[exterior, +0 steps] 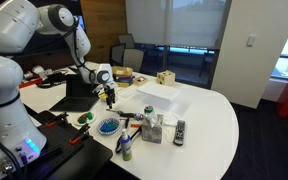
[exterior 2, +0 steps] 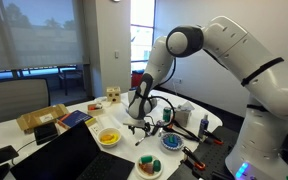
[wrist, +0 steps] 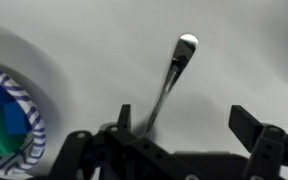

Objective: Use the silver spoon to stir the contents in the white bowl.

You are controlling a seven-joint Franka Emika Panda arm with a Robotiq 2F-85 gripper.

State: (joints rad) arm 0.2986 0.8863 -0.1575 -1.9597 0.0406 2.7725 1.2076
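The bowl end of the spoon needs to stay free to stir the contents in the white bowl. My gripper should grab the silver spoon (wrist: 174,75) across its slender handle next.
In the wrist view the silver spoon (wrist: 174,75) lies on the white table, its handle end pointing away from me and its neck running down beside my left finger. My gripper (wrist: 184,120) is open, with its fingers wide apart and nothing clamped between them. In both exterior views the gripper (exterior: 108,97) (exterior 2: 139,124) hangs low over the table. The white bowl (exterior 2: 109,137) with its bright yellow contents (exterior 2: 109,136) stands near the laptop, a short way from the gripper. It is out of the wrist view.
A blue patterned dish (wrist: 6,120) (exterior: 108,126) with green and blue pieces sits close by. A laptop (exterior: 79,92), a white box (exterior: 156,97), a wooden cube (exterior: 165,77), a can, a bottle (exterior: 152,128) and a remote (exterior: 179,130) also stand on the table.
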